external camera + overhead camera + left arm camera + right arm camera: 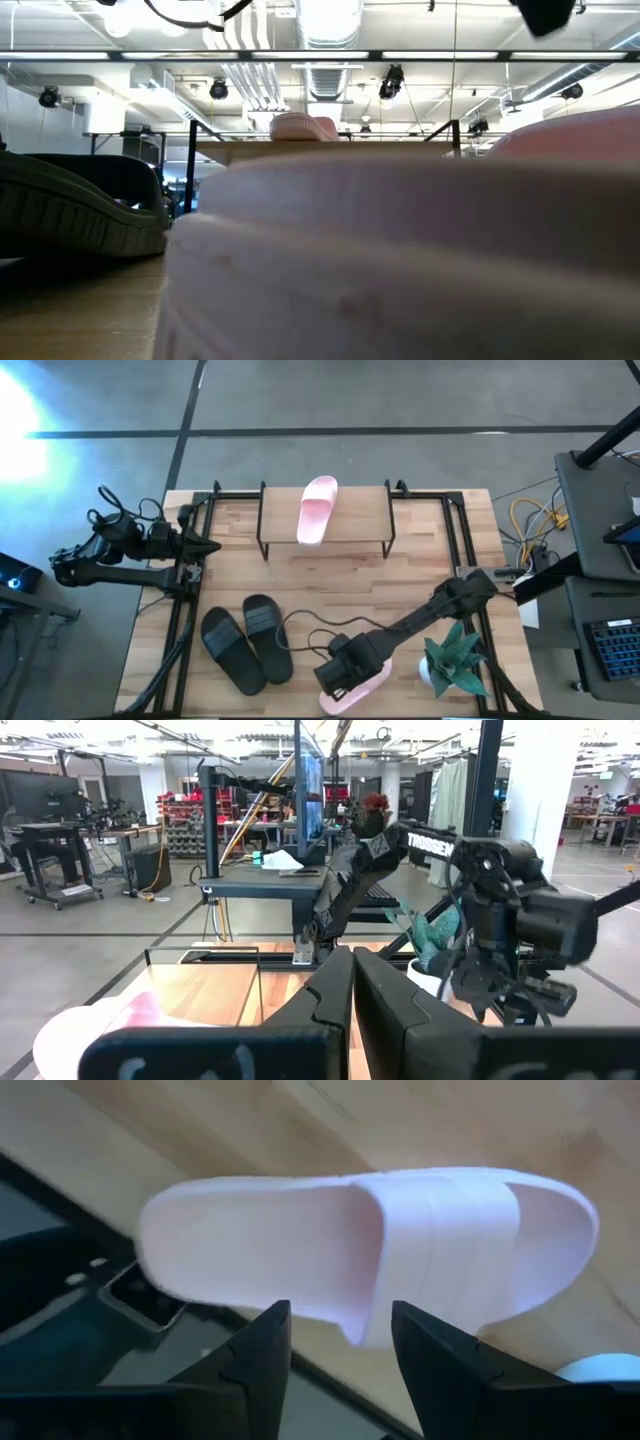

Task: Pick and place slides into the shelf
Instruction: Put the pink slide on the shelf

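Observation:
I should next use my right gripper to grab the light pink slide by its strap's side edge (pixel 374 1328). Then I can put the slide beside its mate on the shelf.
One light pink slide (pixel 318 510) lies along the shelf (pixel 370 520) top, at the table's far side. The second pink slide (pixel 358 698) lies at the table's near edge and fills the low view (pixel 400 260). My right gripper (pixel 335 682) hovers over it, open. In the right wrist view its fingers (pixel 340 1312) stand on either side of the strap's side edge (pixel 365 1320), and no touch shows. Two black slides (pixel 248 645) lie side by side on the table, left of it. My left gripper (pixel 210 546) waits shut at the table's left, beside the shelf.
A small potted plant (pixel 455 665) stands right of the near pink slide, close to my right arm. Black frame rails (pixel 180 620) run along the table's left and right sides. Bare wood lies between the shelf and the slides.

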